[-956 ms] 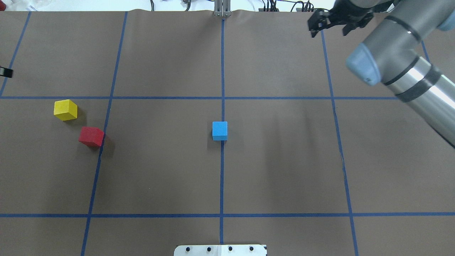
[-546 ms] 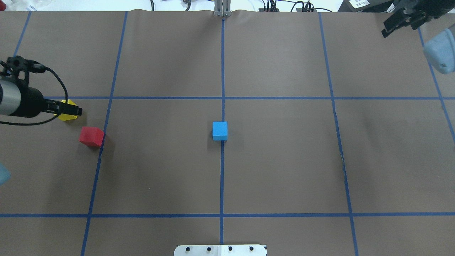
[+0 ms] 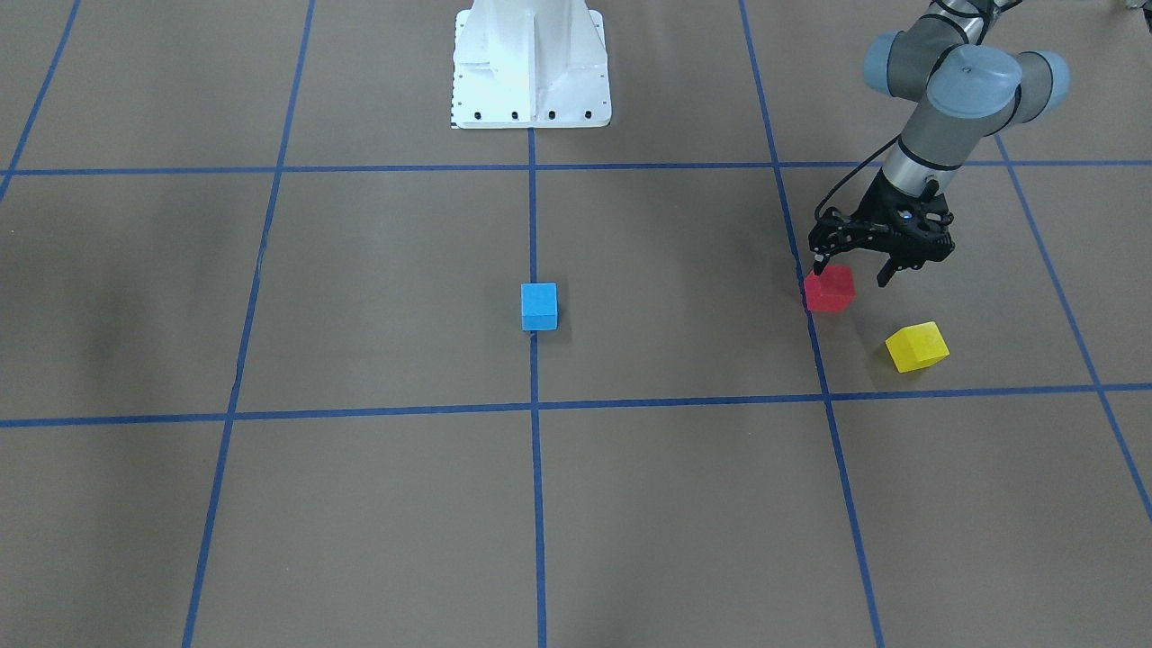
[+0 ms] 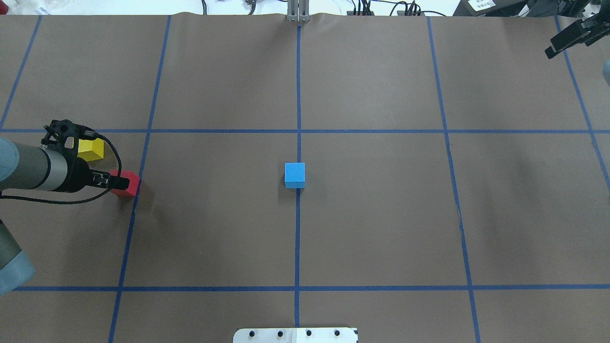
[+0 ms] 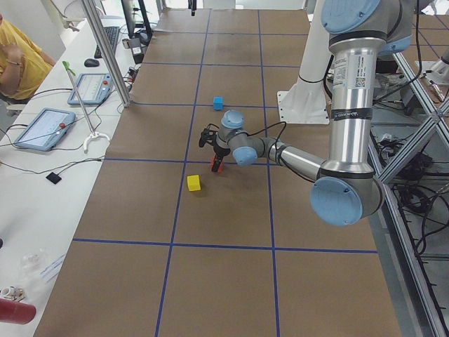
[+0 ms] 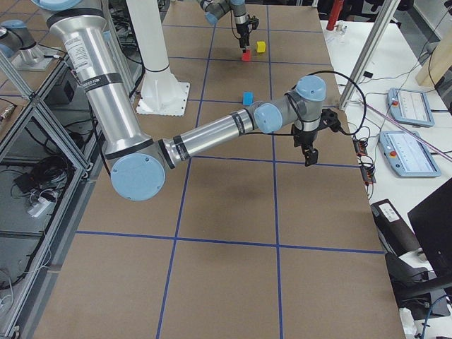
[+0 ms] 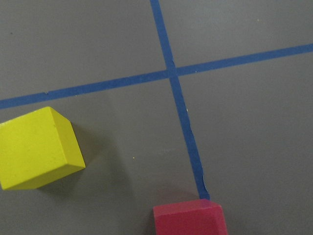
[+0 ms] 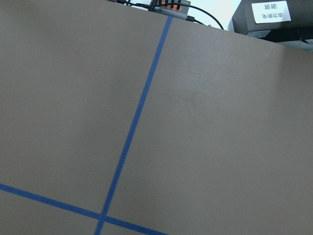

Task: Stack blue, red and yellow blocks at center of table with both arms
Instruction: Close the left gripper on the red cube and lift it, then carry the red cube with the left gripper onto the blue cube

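My left gripper grips two opposite sides of the red block next, to stack the red block (image 3: 829, 290) on the blue block (image 3: 539, 307).
The blue block (image 4: 294, 175) stands alone on the centre line, also in the front view (image 3: 538, 306). The red block (image 4: 128, 185) and the yellow block (image 4: 91, 148) lie apart at the table's left. My left gripper (image 3: 851, 270) is open and empty. It hovers just above the red block (image 3: 829, 290), with the yellow block (image 3: 916, 346) beside it. The left wrist view shows the red block (image 7: 190, 219) at its bottom edge and the yellow block (image 7: 36, 149) at its left. My right gripper (image 4: 569, 38) is open and empty at the far right corner.
Brown paper with blue tape grid lines (image 4: 298, 95) covers the table. The robot's white base plate (image 4: 295, 335) sits at the near edge. Cables and a metal post (image 4: 298, 12) line the far edge. Operator tablets (image 6: 408, 107) lie beyond the far edge.
My left arm has come in from the left, passed over the yellow block and now hovers at the red block. My right arm has drawn back to the far right corner.
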`<state>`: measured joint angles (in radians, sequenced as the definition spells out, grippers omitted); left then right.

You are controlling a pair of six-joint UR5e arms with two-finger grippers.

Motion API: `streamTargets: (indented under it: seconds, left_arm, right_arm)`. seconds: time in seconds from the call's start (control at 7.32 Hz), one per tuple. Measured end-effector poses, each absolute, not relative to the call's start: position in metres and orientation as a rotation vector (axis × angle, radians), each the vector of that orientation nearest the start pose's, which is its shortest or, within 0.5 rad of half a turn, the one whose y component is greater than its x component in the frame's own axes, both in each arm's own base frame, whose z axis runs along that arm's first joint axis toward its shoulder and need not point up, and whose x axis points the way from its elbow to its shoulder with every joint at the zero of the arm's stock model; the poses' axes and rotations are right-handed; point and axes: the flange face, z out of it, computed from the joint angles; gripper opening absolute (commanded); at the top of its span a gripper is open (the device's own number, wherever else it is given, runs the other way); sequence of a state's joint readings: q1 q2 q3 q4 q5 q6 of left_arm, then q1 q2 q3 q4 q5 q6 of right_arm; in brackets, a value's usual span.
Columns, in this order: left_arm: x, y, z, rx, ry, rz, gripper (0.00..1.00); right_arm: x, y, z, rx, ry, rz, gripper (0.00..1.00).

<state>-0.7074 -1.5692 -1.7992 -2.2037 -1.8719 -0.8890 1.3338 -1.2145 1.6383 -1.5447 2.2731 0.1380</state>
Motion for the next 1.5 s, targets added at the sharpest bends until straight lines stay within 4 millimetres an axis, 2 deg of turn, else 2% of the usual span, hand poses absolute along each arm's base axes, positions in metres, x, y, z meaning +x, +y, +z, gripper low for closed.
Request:
streamTargets:
  seconds: [0.14, 0.27, 0.41, 0.55, 0.96, 1.09, 1.23, 1.5]
  left_arm:
    - [0.332, -0.416, 0.488, 0.326, 0.832, 0.109, 0.99]
    - [0.339, -0.415, 0.488, 0.328, 0.828, 0.115, 0.81]
    - [0.345, -0.414, 0.488, 0.329, 0.821, 0.121, 0.28]
    - [0.349, -0.414, 0.488, 0.328, 0.814, 0.125, 0.0]
    - [0.351, -0.414, 0.481, 0.332, 0.814, 0.135, 0.0]
    - [0.351, -0.415, 0.464, 0.321, 0.811, 0.142, 0.0]
    - [0.355, -0.421, 0.428, 0.303, 0.798, 0.153, 0.0]
    - [0.379, -0.442, 0.327, 0.277, 0.775, 0.157, 0.0]
  right_arm:
    - [-0.08, -0.627, 0.425, 0.295, -0.76, -0.252, 1.0]
    - [-0.08, -0.627, 0.425, 0.296, -0.76, -0.252, 1.0]
    - [-0.08, -0.627, 0.425, 0.296, -0.76, -0.252, 1.0]
    - [-0.08, -0.627, 0.425, 0.296, -0.76, -0.252, 1.0]
    - [-0.08, -0.627, 0.426, 0.295, -0.758, -0.251, 1.0]
    - [-0.078, -0.626, 0.43, 0.289, -0.757, -0.246, 1.0]
    - [-0.072, -0.623, 0.44, 0.276, -0.756, -0.234, 1.0]
    - [-0.05, -0.608, 0.476, 0.238, -0.744, -0.21, 1.0]
